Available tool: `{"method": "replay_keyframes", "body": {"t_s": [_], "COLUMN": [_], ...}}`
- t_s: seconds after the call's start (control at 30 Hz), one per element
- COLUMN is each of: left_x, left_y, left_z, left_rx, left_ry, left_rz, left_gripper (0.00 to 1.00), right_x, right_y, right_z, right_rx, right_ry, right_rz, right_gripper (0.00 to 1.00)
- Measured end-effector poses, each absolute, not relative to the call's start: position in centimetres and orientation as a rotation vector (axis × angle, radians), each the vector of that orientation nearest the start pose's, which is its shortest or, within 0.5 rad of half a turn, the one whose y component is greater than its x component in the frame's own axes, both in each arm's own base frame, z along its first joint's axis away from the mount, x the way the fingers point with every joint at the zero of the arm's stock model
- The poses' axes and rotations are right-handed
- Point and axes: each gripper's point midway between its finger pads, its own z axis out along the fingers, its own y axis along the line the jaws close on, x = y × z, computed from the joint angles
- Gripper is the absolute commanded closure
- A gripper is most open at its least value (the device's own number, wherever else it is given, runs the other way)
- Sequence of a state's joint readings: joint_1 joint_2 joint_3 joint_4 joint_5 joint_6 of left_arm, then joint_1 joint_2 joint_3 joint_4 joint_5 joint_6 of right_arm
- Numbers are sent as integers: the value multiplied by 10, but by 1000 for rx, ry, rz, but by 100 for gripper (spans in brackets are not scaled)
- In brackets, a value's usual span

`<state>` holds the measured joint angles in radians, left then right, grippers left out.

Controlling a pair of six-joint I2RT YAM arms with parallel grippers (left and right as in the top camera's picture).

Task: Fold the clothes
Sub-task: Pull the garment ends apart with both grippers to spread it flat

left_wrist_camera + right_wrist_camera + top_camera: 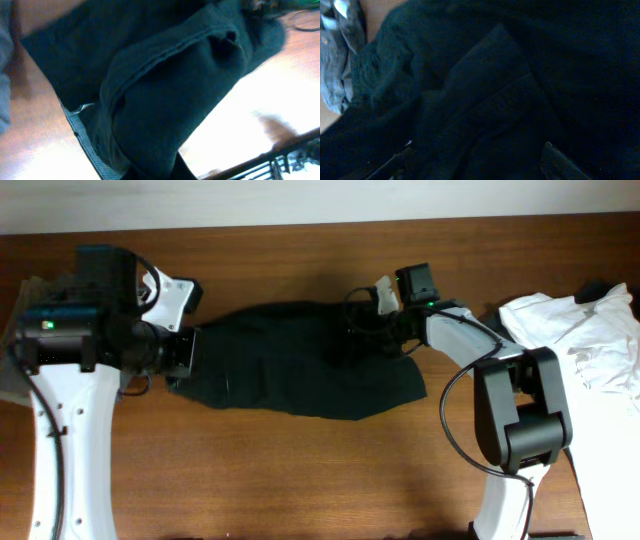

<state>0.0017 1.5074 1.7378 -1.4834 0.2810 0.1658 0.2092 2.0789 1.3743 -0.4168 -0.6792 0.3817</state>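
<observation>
My right gripper is to pick up the dark green garment by its upper part (325, 325) (485, 95) next, away from my left gripper's fold, to spread the garment for folding.
A dark green garment (300, 365) lies spread on the wooden table (300, 480). My left gripper (185, 355) is at its left edge. In the left wrist view, the fingers (160, 170) are shut on a bunched fold of the garment (165, 90), and a ribbed hem (82, 137) hangs beside them. My right gripper (365, 315) is over the garment's upper right part. In the right wrist view, its fingers (477, 155) are spread wide over the dark cloth (495, 100) and hold nothing.
A pile of white clothes (580, 335) lies at the right end of the table. A grey-blue cloth (340, 60) shows at the left of the right wrist view, and grey cloth (30, 285) also lies at the table's left end, under the left forearm.
</observation>
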Motion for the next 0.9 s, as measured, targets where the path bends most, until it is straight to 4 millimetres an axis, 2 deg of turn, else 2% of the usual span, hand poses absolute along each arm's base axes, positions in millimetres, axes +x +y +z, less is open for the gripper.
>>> {"method": "replay_keyframes", "body": {"t_s": [0.03, 0.07, 0.17, 0.23, 0.3, 0.37, 0.47, 0.53, 0.6, 0.7, 0.8, 0.83, 0.87, 0.9], "left_x": [302, 299, 285, 270, 260, 252, 248, 238, 235, 241, 246, 247, 249, 249], "left_y": [-44, -39, -19, -4, 3, 7, 9, 15, 21, 28, 30, 30, 30, 29], "left_z": [250, 221, 164, 136, 121, 107, 100, 95, 94, 93, 93, 93, 93, 93], "left_rx": [259, 198, -7, -143, -221, -264, -273, -285, -300, -313, -314, -315, -315, -315], "left_ry": [2804, 2879, 3013, 3080, 3112, 3135, 3152, 3193, 3210, 3185, 3165, 3159, 3153, 3150], "left_rz": [-347, -338, -338, -341, -343, -340, -314, -253, -187, -129, -116, -117, -122, -124], "left_gripper": [93, 95, 96, 95, 95, 95, 95, 95, 94, 91, 87, 85, 83, 83], "right_x": [429, 426, 411, 398, 391, 398, 419, 437, 445, 450, 438, 436, 434, 432], "right_y": [203, 201, 194, 191, 191, 200, 214, 220, 214, 195, 183, 186, 195, 203], "right_z": [43, 42, 36, 33, 31, 33, 42, 51, 54, 54, 42, 41, 40, 39], "right_rx": [16, 19, 60, 96, 101, -14, -168, -242, -245, -179, -112, -122, -153, -176], "right_ry": [2729, 2743, 2820, 2885, 2916, 2861, 2719, 2614, 2581, 2604, 2708, 2715, 2717, 2717], "right_rz": [1097, 1094, 1092, 1090, 1082, 1070, 1052, 1033, 1017, 1005, 940, 925, 906, 894], "right_gripper": [16, 16, 17, 16, 17, 16, 16, 21, 20, 12, 11, 16, 35, 59]}}
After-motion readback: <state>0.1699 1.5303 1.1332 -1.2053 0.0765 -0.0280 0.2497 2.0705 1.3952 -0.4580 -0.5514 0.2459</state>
